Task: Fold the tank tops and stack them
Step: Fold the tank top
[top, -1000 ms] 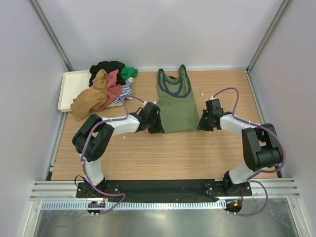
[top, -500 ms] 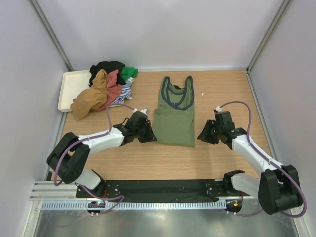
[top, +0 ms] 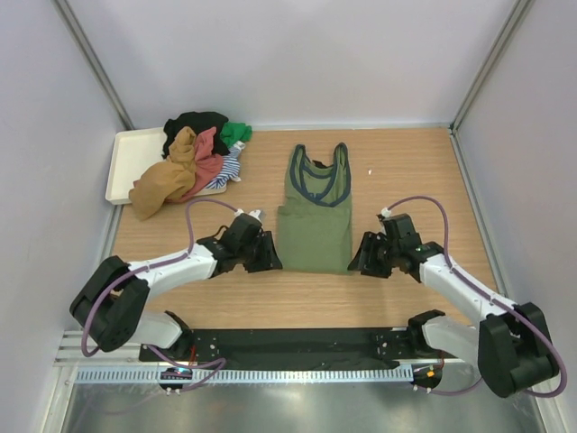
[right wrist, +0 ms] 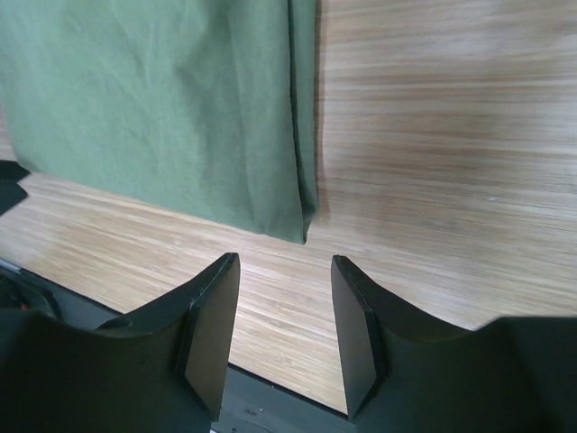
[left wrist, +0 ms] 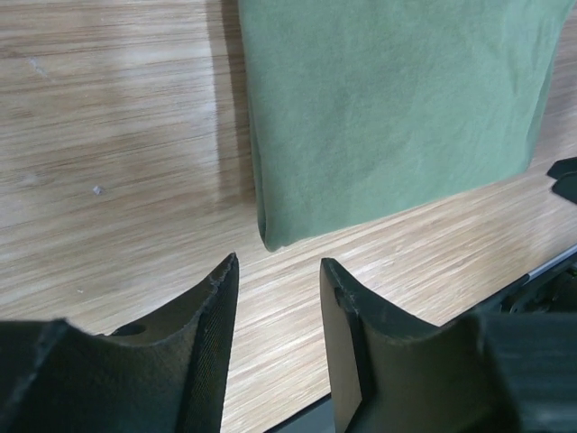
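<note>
The left gripper grabs the olive green tank top's near corner (top: 282, 267) (left wrist: 276, 237) next, opposite the right gripper's corner, to fold the tank top toward the straps.
An olive green tank top (top: 315, 212) with navy trim lies flat on the wooden table, straps toward the far wall. My left gripper (top: 268, 255) sits just left of its near left corner (left wrist: 275, 236), open, with only bare wood between the fingers. My right gripper (top: 358, 257) sits just right of the near right corner (right wrist: 297, 230), also open and holding nothing. The other tank tops (top: 189, 162), mustard brown, red, black, green and striped, lie in a heap at the far left.
A cream tray (top: 131, 162) lies under the heap at the far left, against the left wall. A black base rail (top: 288, 345) runs along the table's near edge. Bare wood (top: 406, 171) lies right of the green top.
Both grippers have dragged the green top's hem toward the near edge, then let go and opened. They now stand just off its near corners.
</note>
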Robot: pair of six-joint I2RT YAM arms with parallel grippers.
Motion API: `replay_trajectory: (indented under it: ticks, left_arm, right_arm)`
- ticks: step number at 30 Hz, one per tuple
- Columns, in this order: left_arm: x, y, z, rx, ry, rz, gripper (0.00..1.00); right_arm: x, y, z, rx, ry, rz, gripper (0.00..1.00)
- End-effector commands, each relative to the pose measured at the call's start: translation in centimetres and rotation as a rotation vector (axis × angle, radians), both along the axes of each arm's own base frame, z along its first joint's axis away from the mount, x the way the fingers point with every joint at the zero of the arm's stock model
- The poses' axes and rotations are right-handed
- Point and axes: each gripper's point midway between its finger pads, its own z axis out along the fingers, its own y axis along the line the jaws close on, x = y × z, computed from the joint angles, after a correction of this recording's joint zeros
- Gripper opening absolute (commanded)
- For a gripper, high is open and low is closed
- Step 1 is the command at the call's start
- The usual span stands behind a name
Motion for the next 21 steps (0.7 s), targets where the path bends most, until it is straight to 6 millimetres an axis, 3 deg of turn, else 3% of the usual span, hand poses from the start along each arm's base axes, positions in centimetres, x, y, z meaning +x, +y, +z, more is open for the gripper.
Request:
replay_trajectory:
  ticks: [1, 6, 11, 15, 18, 21]
  left_arm:
    - [0.0, 0.2, 0.2, 0.015, -0.015, -0.015, 0.43]
    - [0.2, -0.2, -0.5, 0.021, -0.006, -0.032, 0.47]
    - [0.4, -0.6, -0.8, 0.010, -0.011, -0.037, 0.49]
    - [0.6, -1.0, -1.3, 0.009, -0.002, -0.042, 0.48]
    - [0.8, -1.5, -1.6, 0.005, -0.003, -0.059, 0.42]
    - [1.0, -1.7, -1.9, 0.012, -0.006, -0.065, 0.28]
  right_arm:
    - [0.0, 1.7, -0.5, -0.006, -0.002, 0.046, 0.51]
    - [0.3, 1.7, -2.3, -0.070, 0.020, 0.021, 0.48]
    - [0.5, 1.3, -2.4, -0.075, -0.001, -0.011, 0.37]
    - [0.7, 1.1, -2.3, -0.087, -0.021, -0.018, 0.36]
    - [1.1, 1.5, -2.4, -0.080, -0.022, 0.006, 0.38]
    - [1.1, 1.9, -2.9, -0.072, -0.003, 0.023, 0.34]
